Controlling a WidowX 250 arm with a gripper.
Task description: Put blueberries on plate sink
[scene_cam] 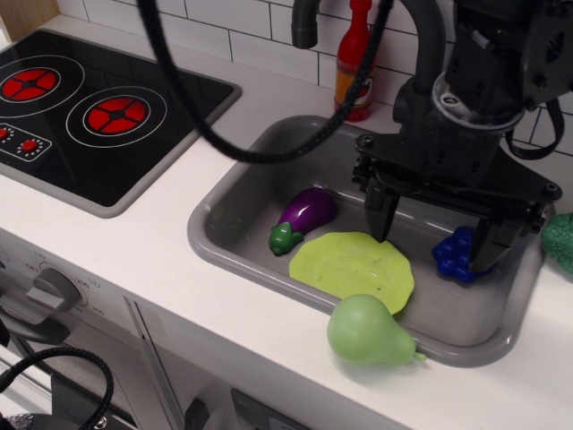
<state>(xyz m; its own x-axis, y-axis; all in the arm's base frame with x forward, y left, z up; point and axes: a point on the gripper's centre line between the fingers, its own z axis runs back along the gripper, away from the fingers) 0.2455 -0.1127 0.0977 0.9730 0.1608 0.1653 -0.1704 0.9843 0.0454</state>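
The dark blue cluster needs to go on the lime-green plate (354,269), so my gripper should grab the cluster by its bumpy sides.
The blueberries (455,255), a dark blue bumpy cluster, lie on the floor of the grey sink (211,235) at its right side. The lime-green plate (354,269) lies flat in the sink's middle, to the left of the berries. My gripper (436,235) hangs low in the sink with its jaws wide apart. The left finger (380,215) stands over the plate's far edge. The right finger (491,246) is just right of the berries and touches or nearly touches them. The berries sit between the fingers, not gripped.
A purple eggplant (306,215) lies in the sink left of the plate. A pale green pear (367,331) rests on the sink's front rim. A red bottle (354,63) and a black faucet (306,25) stand behind. The stove (81,107) is left. A green object (562,240) sits at the right edge.
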